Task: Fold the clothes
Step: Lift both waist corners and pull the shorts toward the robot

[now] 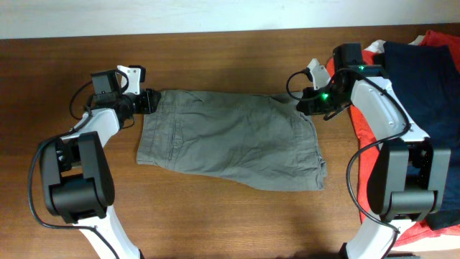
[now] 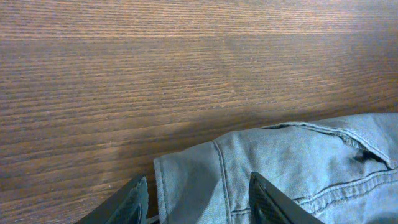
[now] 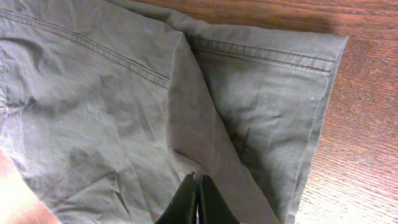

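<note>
I should next grab the far hemmed corner of the grey-khaki shorts (image 1: 230, 140) with my left gripper, so both grippers can then pull that edge across to fold them.
The grey-khaki shorts (image 1: 230, 140) lie spread flat across the middle of the wooden table. My left gripper (image 1: 147, 101) is at their far left corner. In the left wrist view it is open (image 2: 202, 202), with the hemmed corner of the shorts (image 2: 292, 162) lying between its two fingers. My right gripper (image 1: 305, 101) is at the far right corner. In the right wrist view its fingers (image 3: 198, 186) are pressed together on a raised fold of the shorts (image 3: 112, 99).
A dark navy garment (image 1: 424, 72) and an orange-red T-shirt (image 1: 440, 37) are piled at the right edge of the table, behind and under my right arm. Bare wood (image 1: 215, 216) lies in front of the shorts.
</note>
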### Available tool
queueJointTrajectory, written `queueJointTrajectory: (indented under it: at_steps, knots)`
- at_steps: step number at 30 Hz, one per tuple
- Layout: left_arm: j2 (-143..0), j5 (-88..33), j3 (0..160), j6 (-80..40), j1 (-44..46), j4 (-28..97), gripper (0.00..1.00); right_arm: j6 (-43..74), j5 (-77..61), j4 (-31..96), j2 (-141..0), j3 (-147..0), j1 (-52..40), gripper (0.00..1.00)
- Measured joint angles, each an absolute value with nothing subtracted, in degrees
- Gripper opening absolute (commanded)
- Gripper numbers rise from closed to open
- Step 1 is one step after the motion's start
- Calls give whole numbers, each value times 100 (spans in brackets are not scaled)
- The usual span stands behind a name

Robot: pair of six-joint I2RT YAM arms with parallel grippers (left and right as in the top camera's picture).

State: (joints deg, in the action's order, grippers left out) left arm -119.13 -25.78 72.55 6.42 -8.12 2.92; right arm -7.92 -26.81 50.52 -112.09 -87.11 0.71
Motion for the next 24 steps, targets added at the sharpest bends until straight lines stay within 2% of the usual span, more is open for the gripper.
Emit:
queueJointTrajectory:
  at_steps: [6,10,12,13,14,16,19,24]
  knots:
    - [-11913,-2547,7255,642,-722,370,52,-794,-2681,5052,-11209,-8711,71,5]
    - [-11913,-2519,7255,624,-703,370,45,-790,-2681,5052,-11209,-8711,71,5]
    - [-11913,-2506,7255,620,-703,375,36,-790,-2681,5052,-11209,-8711,71,5]
    - [-11913,-2502,7255,607,-703,381,27,-790,-2681,5054,-11209,-8711,71,5]
    - [-11913,-2493,7255,604,-703,388,26,-792,-2681,5054,-11209,-8711,71,5]
    - [-11913,-2432,7258,600,-703,454,34,-794,-2681,5052,-11209,-8711,71,5]
    - [-11915,-2167,7258,596,-703,631,39,-790,-2681,5052,-11209,-8711,71,5]
    - [-11915,-2078,7255,593,-703,582,38,-788,-2681,5054,-11209,-8711,71,5]
